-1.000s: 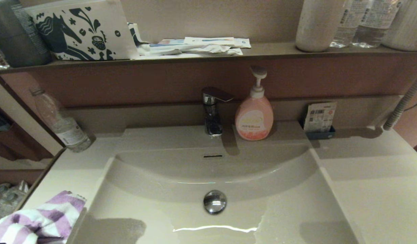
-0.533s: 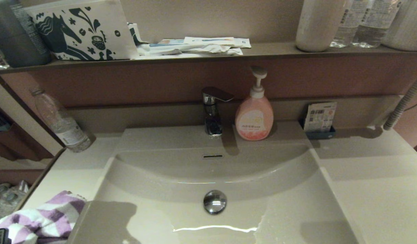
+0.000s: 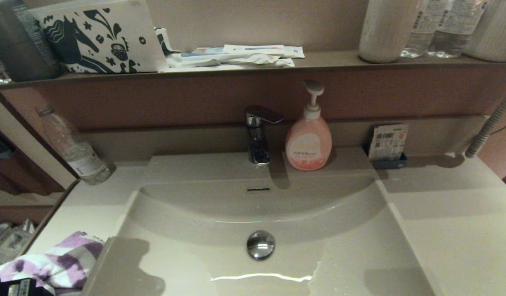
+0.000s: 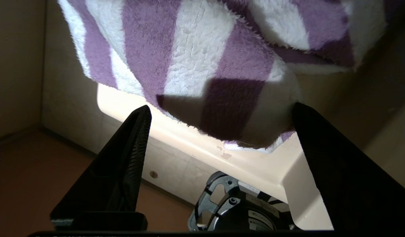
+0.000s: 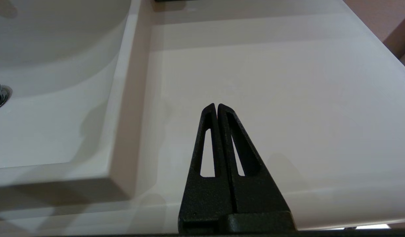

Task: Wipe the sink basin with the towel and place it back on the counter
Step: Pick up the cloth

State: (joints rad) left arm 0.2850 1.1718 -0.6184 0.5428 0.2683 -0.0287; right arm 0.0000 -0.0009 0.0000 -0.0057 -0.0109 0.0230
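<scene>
The towel's near fold (image 4: 232, 106) sticks out between my open left fingers while the rest of the towel lies slack and bunched, so my left gripper needs to grab that fold next.
The purple-and-white striped towel (image 3: 59, 259) lies bunched on the counter (image 3: 88, 205) at the front left corner, beside the sink basin (image 3: 187, 230). My left gripper (image 3: 18, 287) shows at the bottom left edge, at the towel's near side. In the left wrist view the left gripper (image 4: 221, 108) is open, its two black fingers (image 4: 130, 158) spread wide. The towel (image 4: 202, 56)'s near fold sticks out between the tips, short of the counter's front edge. Nothing is gripped. My right gripper (image 5: 216, 105) is shut and empty above the right counter (image 5: 271, 82), out of the head view.
A chrome drain plug (image 3: 260, 244) sits mid-basin, with a wet patch in front of it. Behind stand the faucet (image 3: 257, 135), a pink pump bottle (image 3: 308, 142), a clear bottle (image 3: 74, 150) and a card holder (image 3: 387, 144). The brown ledge (image 3: 318, 61) holds a horse-print pouch (image 3: 100, 37).
My left gripper has come up into the head view's bottom left corner at the towel's near edge. Its shadow on the basin's left front has shifted. The towel has barely moved.
</scene>
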